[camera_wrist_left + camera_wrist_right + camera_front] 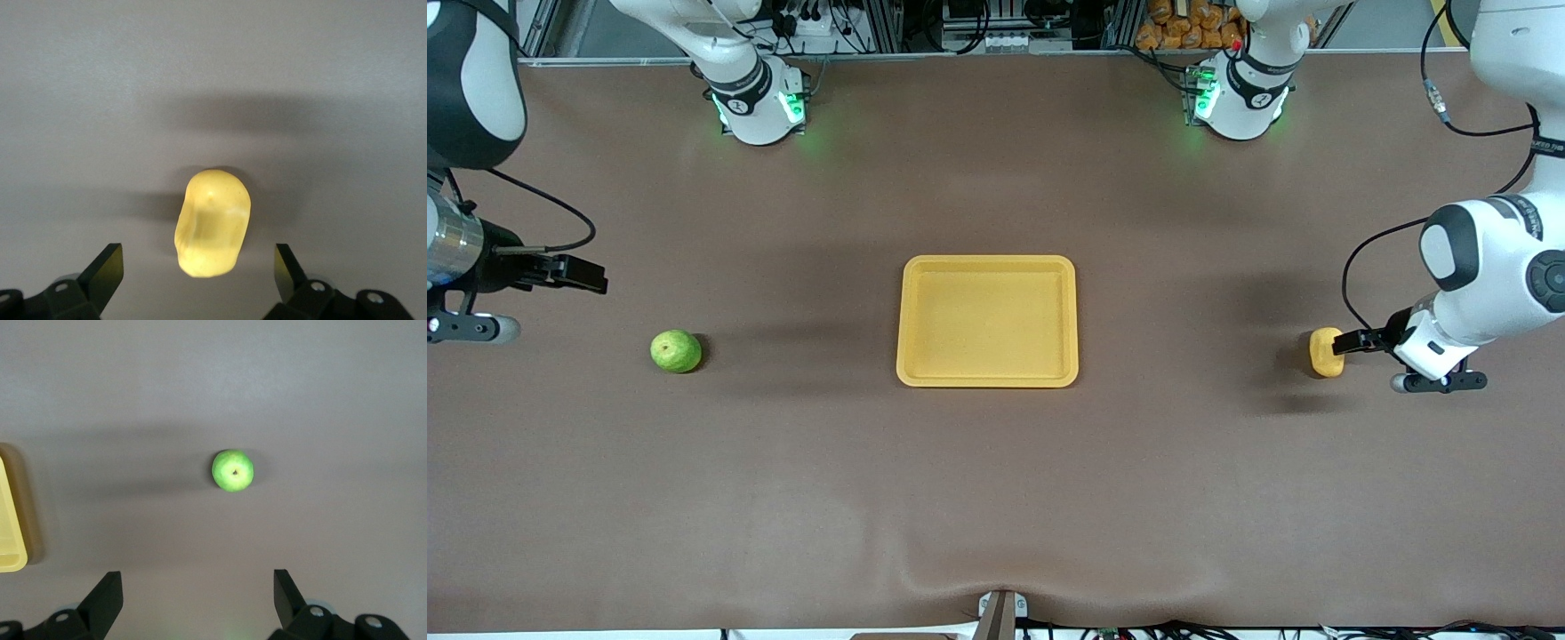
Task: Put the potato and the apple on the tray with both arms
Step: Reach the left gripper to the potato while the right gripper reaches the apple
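My left gripper's fingers are still above the potato, with table showing between them and it, so closing now would miss. It is too early to close; lowering comes next.
The yellow tray lies in the middle of the table with nothing in it. The green apple sits on the table toward the right arm's end. The yellow-orange potato lies toward the left arm's end. My left gripper is open, low over the potato. The potato's end lies lower than the fingertips, without touching them. My right gripper is open and empty, up in the air. In the right wrist view, the apple is well ahead of the gripper, and a tray corner shows at the edge.
The brown table cover is bare around the tray. The arm bases stand along the table's edge farthest from the front camera, with clutter past them.
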Controlling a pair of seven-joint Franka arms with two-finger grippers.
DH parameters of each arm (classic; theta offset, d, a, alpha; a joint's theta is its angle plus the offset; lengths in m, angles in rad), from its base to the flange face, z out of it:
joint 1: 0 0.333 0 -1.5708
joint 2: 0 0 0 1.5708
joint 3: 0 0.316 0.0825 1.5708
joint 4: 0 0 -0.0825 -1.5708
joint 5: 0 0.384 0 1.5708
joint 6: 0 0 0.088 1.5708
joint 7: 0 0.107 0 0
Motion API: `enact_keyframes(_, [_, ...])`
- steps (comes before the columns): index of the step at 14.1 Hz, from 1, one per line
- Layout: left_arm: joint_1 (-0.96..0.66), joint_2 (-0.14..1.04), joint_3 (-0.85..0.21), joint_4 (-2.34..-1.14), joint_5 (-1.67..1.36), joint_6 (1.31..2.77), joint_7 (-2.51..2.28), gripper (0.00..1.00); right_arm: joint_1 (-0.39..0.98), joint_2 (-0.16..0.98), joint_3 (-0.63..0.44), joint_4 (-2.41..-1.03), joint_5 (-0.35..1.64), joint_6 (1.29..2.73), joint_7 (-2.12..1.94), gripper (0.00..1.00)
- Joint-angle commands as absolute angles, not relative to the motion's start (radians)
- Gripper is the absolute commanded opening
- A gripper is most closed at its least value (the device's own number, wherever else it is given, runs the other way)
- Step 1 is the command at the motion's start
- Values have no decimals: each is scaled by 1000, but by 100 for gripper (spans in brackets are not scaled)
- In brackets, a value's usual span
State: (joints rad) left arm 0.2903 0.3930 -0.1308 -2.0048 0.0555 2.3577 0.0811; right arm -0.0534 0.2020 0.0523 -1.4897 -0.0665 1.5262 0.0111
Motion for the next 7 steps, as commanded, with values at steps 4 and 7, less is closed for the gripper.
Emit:
enact_keyframes(4, [296,414,-144,-2036,35,2402,101,100,-80,304,60,-1480,-81,1575,-29,100])
enact_keyframes(7, [299,423,-144,-2049,35,2404,101,100,-115,362,61,-1493,-75,1617,-29,100])
